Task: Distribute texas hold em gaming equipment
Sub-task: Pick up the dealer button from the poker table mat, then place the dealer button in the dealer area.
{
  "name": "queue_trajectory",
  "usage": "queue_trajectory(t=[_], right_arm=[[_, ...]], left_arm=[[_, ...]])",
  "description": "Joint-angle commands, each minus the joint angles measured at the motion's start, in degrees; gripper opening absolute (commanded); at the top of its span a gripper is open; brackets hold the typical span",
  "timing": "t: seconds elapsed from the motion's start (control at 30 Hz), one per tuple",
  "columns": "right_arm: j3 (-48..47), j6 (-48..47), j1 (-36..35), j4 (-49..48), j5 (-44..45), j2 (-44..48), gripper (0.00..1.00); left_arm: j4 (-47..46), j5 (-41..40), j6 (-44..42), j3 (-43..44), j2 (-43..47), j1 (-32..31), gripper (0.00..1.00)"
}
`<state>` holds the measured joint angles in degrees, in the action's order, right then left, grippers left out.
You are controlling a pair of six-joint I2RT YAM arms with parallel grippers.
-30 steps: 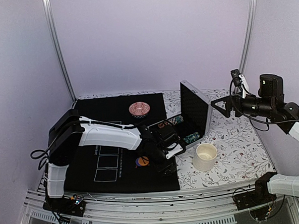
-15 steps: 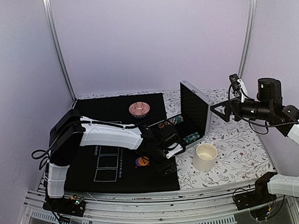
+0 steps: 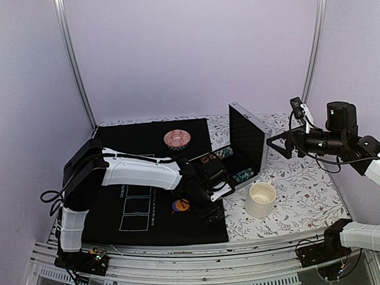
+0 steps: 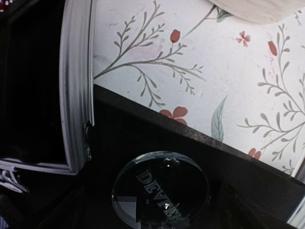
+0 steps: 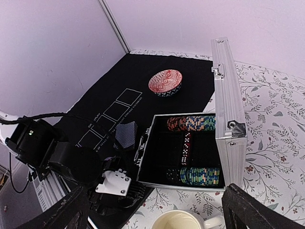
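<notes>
The DEALER disc's rim is between both fingers of my left gripper, so I should close it now. Closing now would hold the disc.
An open metal case (image 5: pixel 228 102) holds two rows of striped poker chips (image 5: pixel 191 123) (image 5: pixel 200 175) and dark dice (image 5: pixel 187 143). Grey-blue-backed playing cards (image 5: pixel 126 135) lie on the mat just left of the case. A black round disc lettered DEALER (image 4: pixel 160 191) lies flat on the black mat (image 3: pixel 135 183), below my left gripper (image 3: pixel 213 208), which stands open over it near the case's front corner. An orange disc (image 3: pixel 180 206) sits on the mat to its left. My right gripper (image 3: pixel 279 143) hangs open in the air right of the case lid, holding nothing.
A white cup (image 3: pixel 260 199) stands on the floral tablecloth (image 3: pixel 305 181) right of my left gripper. The red patterned bowl (image 3: pixel 177 138) sits at the back of the mat. The raised case lid (image 3: pixel 248 140) stands between the two arms.
My left gripper has opened a little wider over the dealer disc. The right arm has dropped slightly and drifted left toward the case lid.
</notes>
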<state>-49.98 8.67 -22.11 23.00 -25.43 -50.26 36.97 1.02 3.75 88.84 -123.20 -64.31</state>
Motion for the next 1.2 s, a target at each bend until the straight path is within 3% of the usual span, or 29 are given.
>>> queue_trajectory(t=[0.0, 0.33, 0.5, 0.8, 1.17], right_arm=[[1.0, -0.7, -0.2, -1.1, -1.2, 1.3, 0.99], [1.7, 0.0, -0.2, -1.5, -1.2, 2.8, 0.99], [1.7, 0.4, -0.2, -2.0, -1.8, 2.8, 0.99], [1.5, 0.8, -0.2, -2.4, -2.4, 4.2, 0.99], [0.6, 1.5, -0.2, -4.4, -5.1, 6.9, 0.99]], left_arm=[[2.2, -0.9, 0.8, 0.6, -4.0, -0.4, 0.95], [3.7, -1.0, 0.7, -1.6, -3.5, -1.3, 0.76], [3.5, 1.7, 0.7, -2.2, -1.9, -1.6, 0.59], [2.2, 3.5, 1.2, -3.8, 3.7, -1.3, 0.4], [0.6, 9.5, 2.0, -8.2, 18.7, 2.7, 0.39]])
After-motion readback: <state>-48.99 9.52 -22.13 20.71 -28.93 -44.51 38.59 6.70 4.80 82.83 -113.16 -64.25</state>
